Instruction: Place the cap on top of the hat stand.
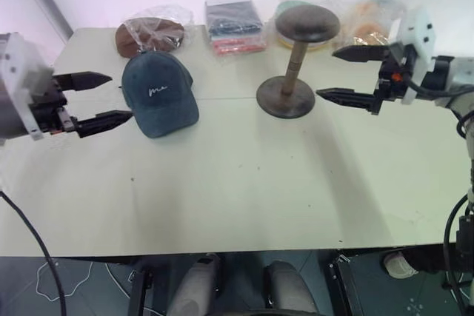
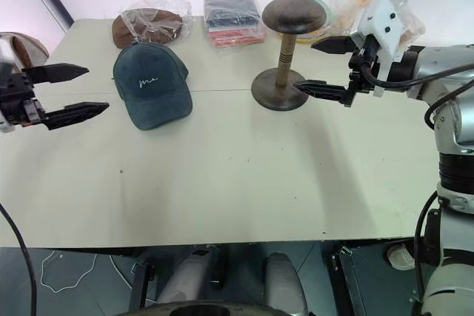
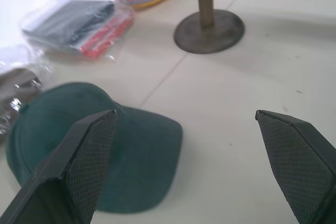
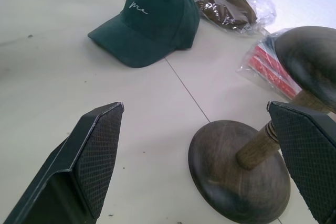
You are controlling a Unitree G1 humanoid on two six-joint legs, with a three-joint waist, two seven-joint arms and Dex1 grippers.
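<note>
The cap's top is round and wide. My left gripper should next grab the dark teal cap by its thin, flat brim.
The dark teal cap with white script lies flat on the table, brim toward me, left of centre. My left gripper hovers open just left of the cap, fingers apart and empty, not touching it. The dark wooden hat stand stands upright right of centre, its domed top bare. Just right of the stand my right gripper is open with nothing between its fingers. The right wrist view shows the stand's base close ahead and the cap farther off.
Along the table's far edge lie a brown cap in clear plastic, a bagged stack of folded cloth, and bagged coloured items behind the stand. The cream table has bare room in front.
</note>
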